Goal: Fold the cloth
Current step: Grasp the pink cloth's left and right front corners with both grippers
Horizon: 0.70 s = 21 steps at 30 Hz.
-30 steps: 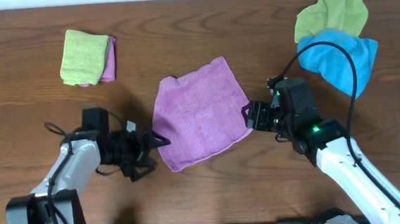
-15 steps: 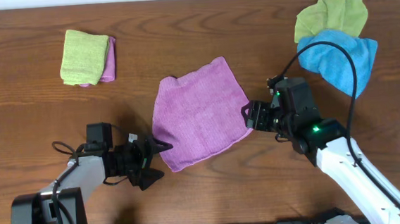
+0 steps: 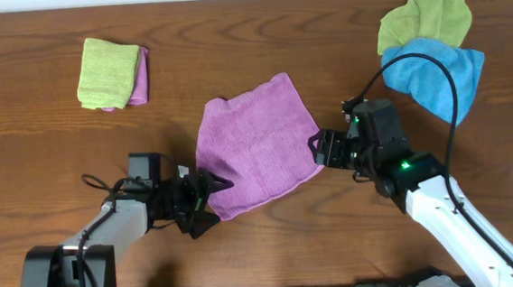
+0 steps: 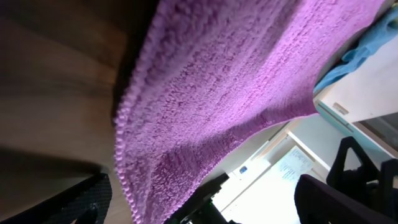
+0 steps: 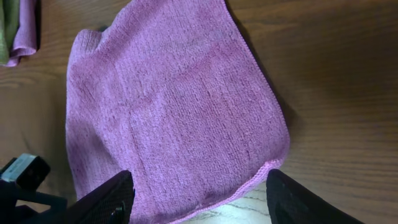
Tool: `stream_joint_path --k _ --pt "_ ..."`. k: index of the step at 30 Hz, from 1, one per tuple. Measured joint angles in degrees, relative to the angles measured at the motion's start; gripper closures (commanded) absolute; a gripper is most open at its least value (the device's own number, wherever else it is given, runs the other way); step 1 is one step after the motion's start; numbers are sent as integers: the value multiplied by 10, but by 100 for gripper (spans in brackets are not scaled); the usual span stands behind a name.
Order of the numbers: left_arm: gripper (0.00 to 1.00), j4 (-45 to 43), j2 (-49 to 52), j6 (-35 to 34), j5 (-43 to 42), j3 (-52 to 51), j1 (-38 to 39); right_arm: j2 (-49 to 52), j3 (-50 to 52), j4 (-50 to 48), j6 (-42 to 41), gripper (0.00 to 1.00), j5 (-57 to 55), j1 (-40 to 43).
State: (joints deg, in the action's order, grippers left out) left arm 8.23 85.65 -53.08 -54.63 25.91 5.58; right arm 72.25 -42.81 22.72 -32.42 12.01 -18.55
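My left gripper will next take the mauve-purple cloth [image 3: 257, 148]. It should hold the cloth by its near corner [image 3: 222, 215], so that both grippers can spread its hem for folding.
The mauve-purple cloth [image 3: 257, 148] lies spread flat, tilted like a diamond, in the middle of the table. My left gripper [image 3: 208, 204] is open at the cloth's lower-left corner. In the left wrist view the cloth [image 4: 236, 81] runs slantwise across the frame, and its corner lies between the dark fingers [image 4: 81, 202] of the left gripper [image 4: 205, 208]. My right gripper [image 3: 319, 151] is open at the cloth's right corner. In the right wrist view the cloth [image 5: 174, 106] has its near hem between the spread fingers [image 5: 298, 199] of the right gripper [image 5: 202, 202].
A folded light-green cloth [image 3: 107, 71] with a lilac one [image 3: 140, 77] lies at the back left. A green cloth [image 3: 427, 12] and a bright blue cloth [image 3: 435, 75] are crumpled at the back right. The right arm's black cable [image 3: 432, 63] arcs over the blue cloth.
My left gripper has moved right along the table to the cloth's lower-left corner. The right arm and the cloth have not moved.
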Motion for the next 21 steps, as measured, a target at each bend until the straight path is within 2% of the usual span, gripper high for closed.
stream_joint_path --k 3,5,9,13,15,17,21 --pt "0 -3 -4 -12 14 3 25 0 0 0 0 31 5 0" --pt "6 -3 -7 -19 24 5 37 0 0 0 0 31 8 0" --pt "32 1 -8 -25 54 6 47 0 0 0 0 30 13 0" --pt "50 0 -8 -23 87 5 50 0 0 0 0 30 15 0" --pt "68 -6 -8 -24 101 5 51 0 0 0 0 29 15 0" --pt "94 -10 -6 -21 121 3 51 0 0 1 0 28 15 0" --pt "94 -12 -3 -9 144 0 51 0 -1 21 4 25 12 0"
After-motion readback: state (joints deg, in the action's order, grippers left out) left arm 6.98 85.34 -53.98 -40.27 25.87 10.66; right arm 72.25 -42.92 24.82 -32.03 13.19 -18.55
